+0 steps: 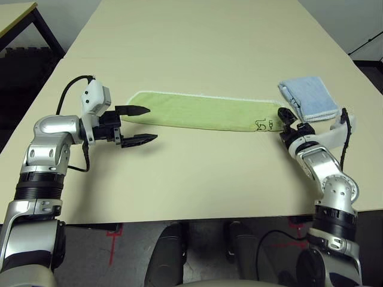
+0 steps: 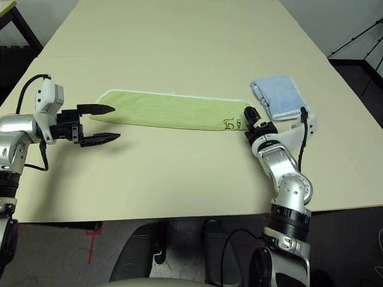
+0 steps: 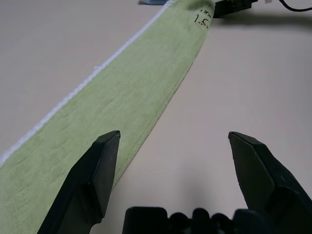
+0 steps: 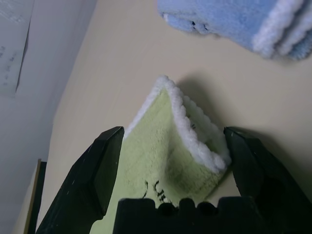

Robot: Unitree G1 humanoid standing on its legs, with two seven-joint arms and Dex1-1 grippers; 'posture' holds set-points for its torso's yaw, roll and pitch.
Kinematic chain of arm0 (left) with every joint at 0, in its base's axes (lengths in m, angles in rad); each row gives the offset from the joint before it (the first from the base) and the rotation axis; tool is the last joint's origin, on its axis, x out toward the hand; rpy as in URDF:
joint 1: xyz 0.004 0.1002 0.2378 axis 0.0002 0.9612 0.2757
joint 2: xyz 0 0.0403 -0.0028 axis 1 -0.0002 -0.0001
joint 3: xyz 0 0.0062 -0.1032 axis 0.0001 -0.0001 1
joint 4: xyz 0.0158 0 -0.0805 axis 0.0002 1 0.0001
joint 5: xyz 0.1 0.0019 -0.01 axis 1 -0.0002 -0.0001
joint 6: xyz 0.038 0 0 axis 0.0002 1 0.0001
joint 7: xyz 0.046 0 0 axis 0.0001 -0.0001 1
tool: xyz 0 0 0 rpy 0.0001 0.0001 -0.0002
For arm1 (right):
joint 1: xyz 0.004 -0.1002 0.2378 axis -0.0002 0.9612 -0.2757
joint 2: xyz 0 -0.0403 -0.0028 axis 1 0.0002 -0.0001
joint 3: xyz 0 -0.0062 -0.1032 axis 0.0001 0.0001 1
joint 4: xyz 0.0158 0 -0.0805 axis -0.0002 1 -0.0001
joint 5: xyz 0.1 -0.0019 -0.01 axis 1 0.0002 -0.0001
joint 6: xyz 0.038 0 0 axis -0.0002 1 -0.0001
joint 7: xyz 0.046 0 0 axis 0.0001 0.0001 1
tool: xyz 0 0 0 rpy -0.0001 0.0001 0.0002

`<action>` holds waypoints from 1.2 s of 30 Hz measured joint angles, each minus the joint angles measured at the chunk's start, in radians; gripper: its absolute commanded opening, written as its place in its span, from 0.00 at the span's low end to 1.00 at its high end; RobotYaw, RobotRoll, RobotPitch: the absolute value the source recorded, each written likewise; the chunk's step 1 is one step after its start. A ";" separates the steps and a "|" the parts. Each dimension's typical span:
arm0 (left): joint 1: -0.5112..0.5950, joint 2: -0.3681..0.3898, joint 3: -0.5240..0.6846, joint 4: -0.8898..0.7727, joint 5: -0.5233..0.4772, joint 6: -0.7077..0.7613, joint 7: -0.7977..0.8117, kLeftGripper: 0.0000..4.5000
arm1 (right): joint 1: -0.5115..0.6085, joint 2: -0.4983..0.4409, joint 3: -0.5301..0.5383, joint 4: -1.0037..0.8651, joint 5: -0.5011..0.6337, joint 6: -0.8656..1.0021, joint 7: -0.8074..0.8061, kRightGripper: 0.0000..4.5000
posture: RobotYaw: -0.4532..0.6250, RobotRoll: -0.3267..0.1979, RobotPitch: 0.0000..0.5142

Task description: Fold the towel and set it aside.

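I should next take the light green towel (image 1: 197, 112) with my right gripper by its end with the dark writing (image 1: 263, 124), so the towel can then fold over onto itself.
The towel (image 1: 203, 112) lies across the middle of the table as a long, narrow light green strip with white edging along its far side. Dark writing (image 1: 263, 124) marks its right end. My left gripper (image 1: 151, 124) is open at the strip's left end, one finger over the cloth and the other over bare table on the near side. In the left wrist view the towel (image 3: 112, 107) runs away from that finger (image 3: 92, 170). My right gripper (image 4: 173, 141) is open at the right end, its fingers on either side of the white-edged corner (image 4: 170, 136).
A smaller folded light blue cloth (image 1: 308, 97) sits just beyond and to the right of the towel's right end, close to my right gripper. The table's (image 1: 197, 173) near edge runs beneath both arms. A dark-framed table corner (image 1: 24, 18) stands at far left.
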 measured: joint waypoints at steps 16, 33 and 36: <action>0.000 0.001 -0.001 0.003 0.016 -0.011 0.001 1.00 | -0.040 -0.021 0.000 0.043 -0.080 -0.006 0.030 0.01 | 0.48 0.62 0.29; -0.017 -0.002 -0.030 0.013 0.027 -0.033 0.011 1.00 | -0.220 -0.195 -0.017 0.111 -0.126 0.006 0.088 0.01 | 0.47 0.62 0.28; -0.019 -0.004 -0.032 0.017 0.030 -0.036 0.011 1.00 | -0.218 -0.203 -0.022 0.111 -0.126 0.018 0.092 0.01 | 0.47 0.62 0.28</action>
